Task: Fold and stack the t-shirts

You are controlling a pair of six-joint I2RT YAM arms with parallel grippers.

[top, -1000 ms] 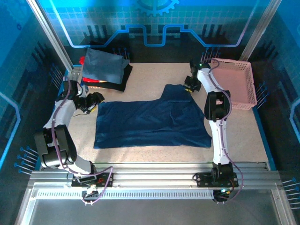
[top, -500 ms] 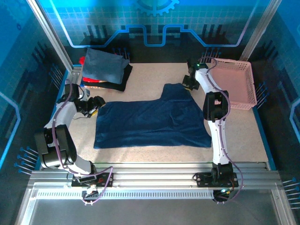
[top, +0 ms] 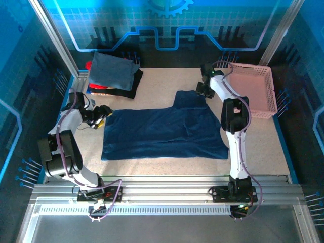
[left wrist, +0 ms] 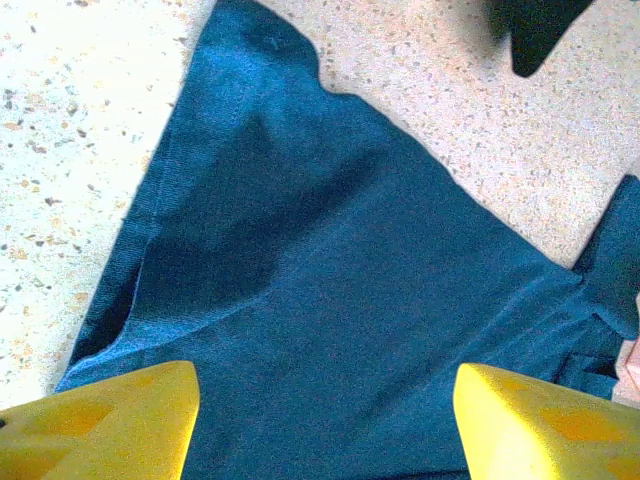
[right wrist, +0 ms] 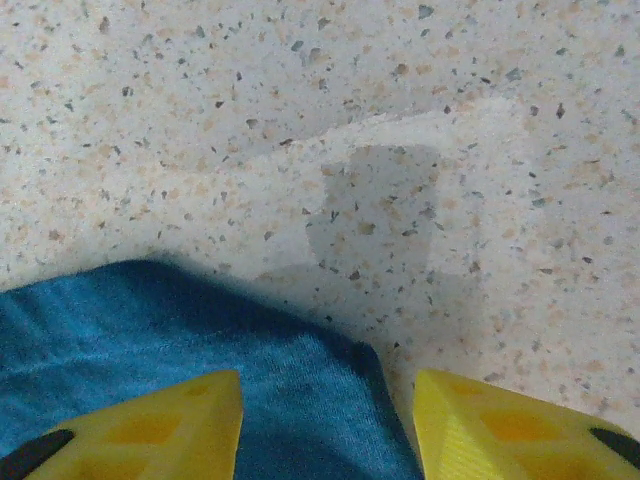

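My right gripper grabs the navy t-shirt (top: 164, 130) by the sleeve's far corner next, to fold the sleeve side over the body of the t-shirt.
A large dark navy t-shirt (top: 164, 130) lies spread flat mid-table, one sleeve reaching toward the back. My left gripper (top: 104, 112) hovers at its left far corner, open; in the left wrist view navy cloth (left wrist: 330, 290) spans the gap of the left gripper (left wrist: 325, 430) between the yellow fingertips (left wrist: 110, 420). My right gripper (top: 201, 90) stands open over the sleeve's far corner; the right wrist view shows that cloth corner (right wrist: 300, 400) lying in the open right gripper (right wrist: 325, 430). A folded stack with a slate-blue tee (top: 112, 68) over red (top: 96, 87) and black (top: 126, 90) ones sits back left.
A pink lattice basket (top: 255, 91) stands at the back right, just beside the right arm. Bare speckled tabletop (top: 162, 81) lies between the stack and the sleeve. Metal frame rails run along the table's sides and near edge.
The left gripper has crept slightly toward the shirt's left corner. The right gripper has shifted a little left along the sleeve's far edge. The shirt lies as before.
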